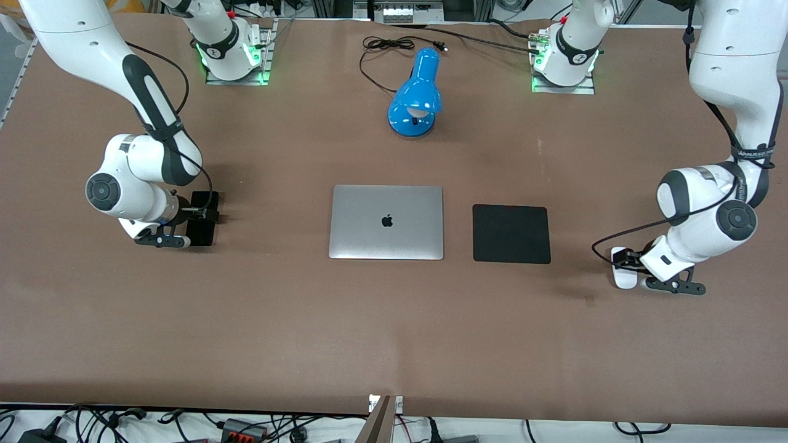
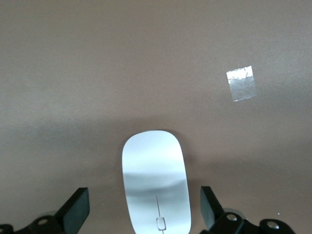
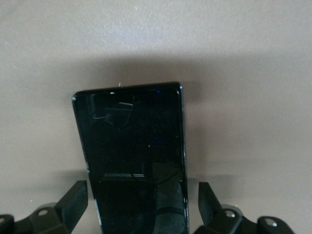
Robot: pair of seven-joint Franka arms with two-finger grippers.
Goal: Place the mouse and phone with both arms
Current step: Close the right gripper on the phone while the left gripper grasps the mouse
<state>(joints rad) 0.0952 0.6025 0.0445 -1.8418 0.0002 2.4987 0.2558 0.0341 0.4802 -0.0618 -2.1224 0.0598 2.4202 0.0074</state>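
In the right wrist view the fingers stand beside the phone's long edges, so it is time for my right gripper to close on the phone.
The white mouse (image 1: 625,278) lies on the brown table toward the left arm's end. My left gripper (image 1: 622,261) is low over it and open. In the left wrist view the mouse (image 2: 156,183) lies between the two fingers (image 2: 75,210), with a gap on each side. The black phone (image 1: 202,232) lies flat toward the right arm's end. My right gripper (image 1: 204,213) is low over it and open. In the right wrist view the phone (image 3: 132,151) lies between the fingers (image 3: 74,201), which straddle its long edges without touching it.
A closed silver laptop (image 1: 386,221) lies mid-table, with a square black pad (image 1: 511,234) beside it toward the left arm's end. A blue desk lamp (image 1: 417,92) and its cable (image 1: 394,44) sit nearer the arm bases. A tape patch (image 2: 241,83) is stuck to the table near the mouse.
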